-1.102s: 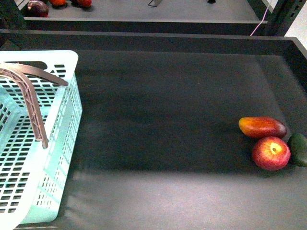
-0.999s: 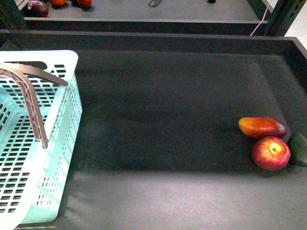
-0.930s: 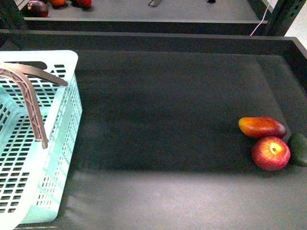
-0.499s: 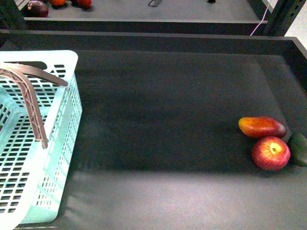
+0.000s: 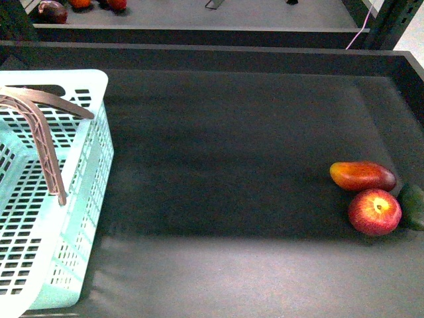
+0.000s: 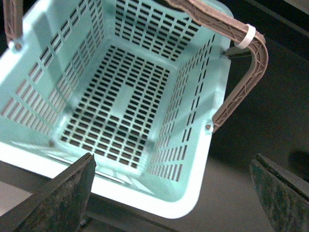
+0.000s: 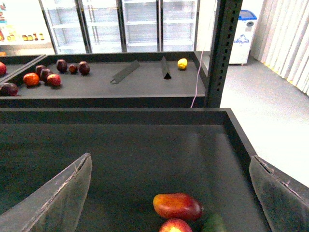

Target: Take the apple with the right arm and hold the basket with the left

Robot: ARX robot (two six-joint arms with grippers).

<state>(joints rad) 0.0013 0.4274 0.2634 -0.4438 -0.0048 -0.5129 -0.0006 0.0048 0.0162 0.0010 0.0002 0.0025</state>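
My left gripper needs to hold the turquoise basket by its brown handle [image 5: 46,149] next. The basket will then stay steady for the apple.
The apple [image 5: 375,211], round and red with a yellow patch, lies on the dark tray at the right, touching the mango [image 5: 362,175] and the dark green fruit [image 5: 413,206]. Its top edge shows in the right wrist view [image 7: 175,225]. The turquoise basket [image 5: 86,165] stands at the left with its brown handle [image 5: 46,149] up. No gripper shows in the front view. My left gripper [image 6: 176,193] is open above the basket's near rim [image 6: 183,208], with the handle [image 6: 241,92] beyond. My right gripper [image 7: 171,193] is open and empty above the fruits.
The dark tray's raised walls [image 5: 199,56] ring the work area. A second tray behind holds several fruits [image 7: 48,77] and a yellow one [image 7: 182,63]. A dark shelf post [image 7: 222,53] stands at the far right corner.
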